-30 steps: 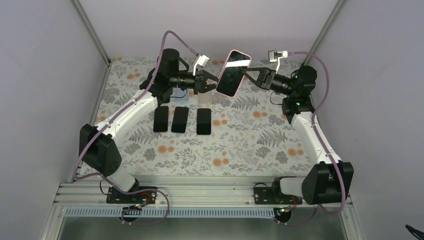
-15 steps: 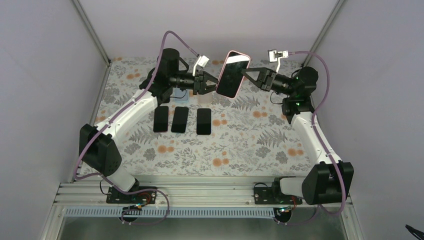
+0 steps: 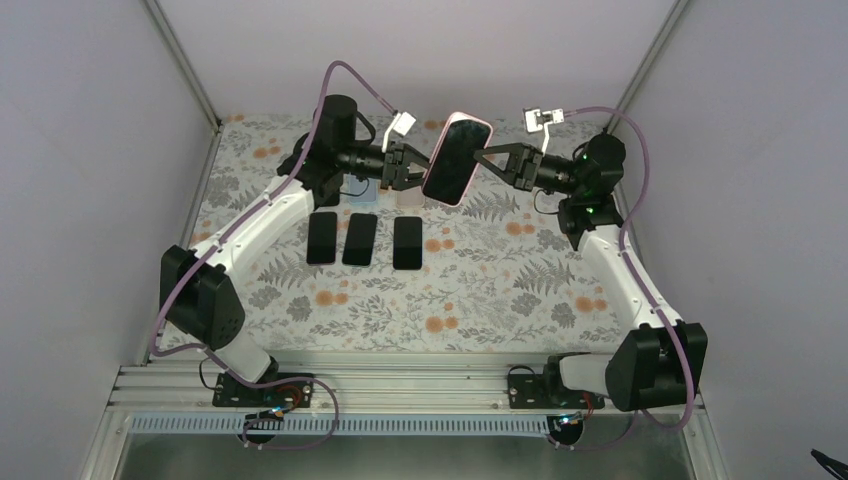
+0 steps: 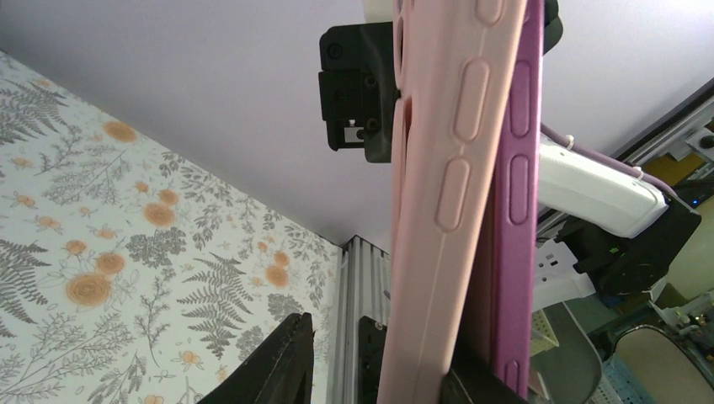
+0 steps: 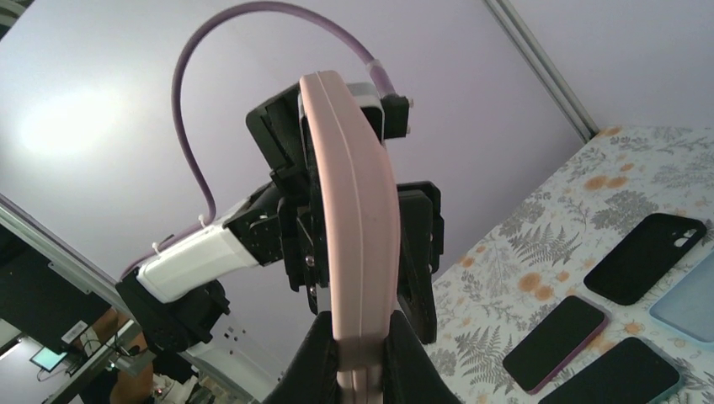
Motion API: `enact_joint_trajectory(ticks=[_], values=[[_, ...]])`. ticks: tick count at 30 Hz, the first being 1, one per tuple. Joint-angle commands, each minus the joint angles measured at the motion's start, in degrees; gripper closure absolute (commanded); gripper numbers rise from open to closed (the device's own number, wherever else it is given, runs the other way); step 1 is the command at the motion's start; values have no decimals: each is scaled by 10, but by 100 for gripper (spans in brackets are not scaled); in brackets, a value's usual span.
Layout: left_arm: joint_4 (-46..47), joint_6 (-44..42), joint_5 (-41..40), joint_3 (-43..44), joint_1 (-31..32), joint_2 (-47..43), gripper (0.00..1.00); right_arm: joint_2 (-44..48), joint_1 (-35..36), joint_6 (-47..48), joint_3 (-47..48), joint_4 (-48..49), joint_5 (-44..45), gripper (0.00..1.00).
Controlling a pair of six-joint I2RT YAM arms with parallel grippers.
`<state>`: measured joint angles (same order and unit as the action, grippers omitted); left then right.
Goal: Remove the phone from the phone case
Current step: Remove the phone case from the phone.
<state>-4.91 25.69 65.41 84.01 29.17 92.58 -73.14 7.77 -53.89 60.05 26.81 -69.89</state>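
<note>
My left gripper's fingers straddle the pink case's side [image 3: 429, 177] [image 4: 418, 358], one inside beside the purple phone, so it is time to close on the pink case.
The phone in its pink phone case [image 3: 458, 160] hangs in the air at the back of the table, screen toward the camera, between my two grippers. My right gripper [image 3: 483, 157] is shut on its right edge; in the right wrist view both fingers clamp the pink case [image 5: 354, 227] at the gripper [image 5: 358, 324]. My left gripper [image 3: 418, 172] is at the left edge with its jaws apart. In the left wrist view the pink case [image 4: 446, 168] has peeled away from the purple phone [image 4: 514, 252]. One finger [image 4: 282, 362] stands clear of the case. The other sits at the gap between case and phone.
Three dark phones [image 3: 322, 238] [image 3: 360, 239] [image 3: 407, 242] lie side by side on the floral table below the left arm. Behind them lie a light blue case [image 3: 363, 195] and a pale case [image 3: 408, 197]. A black case [image 5: 644, 257] shows in the right wrist view.
The cased phone and the right gripper have shifted left. The left gripper's jaws, already apart a second ago, are still apart at the phone's left edge.
</note>
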Motion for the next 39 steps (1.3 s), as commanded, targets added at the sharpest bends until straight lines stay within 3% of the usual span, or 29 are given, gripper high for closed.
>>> enact_joint_trajectory(ticks=[1, 7, 11, 16, 22, 27, 32, 39], values=[[39, -25, 7, 58, 18, 6, 69, -6, 53, 74, -14, -95, -96, 96], [16, -50, 15, 62, 27, 8, 68, -10, 72, 120, -11, -151, -108, 96], [7, -58, 18, 46, 44, 5, 62, -16, 78, 124, -9, -157, -110, 96], [2, -59, 29, 24, 68, 2, 63, -25, 81, 124, -3, -160, -110, 96], [26, -29, 23, 12, 69, 1, 81, -33, 79, 138, 23, -182, -104, 96], [98, 62, 16, -14, 46, -1, 96, -46, 57, 158, 57, -213, -86, 96], [137, 125, -23, -36, 22, -6, 98, -46, 26, 160, 71, -232, -45, 64], [182, 252, -80, -59, -11, -2, 97, -47, 17, 285, 157, -360, 98, 41]])
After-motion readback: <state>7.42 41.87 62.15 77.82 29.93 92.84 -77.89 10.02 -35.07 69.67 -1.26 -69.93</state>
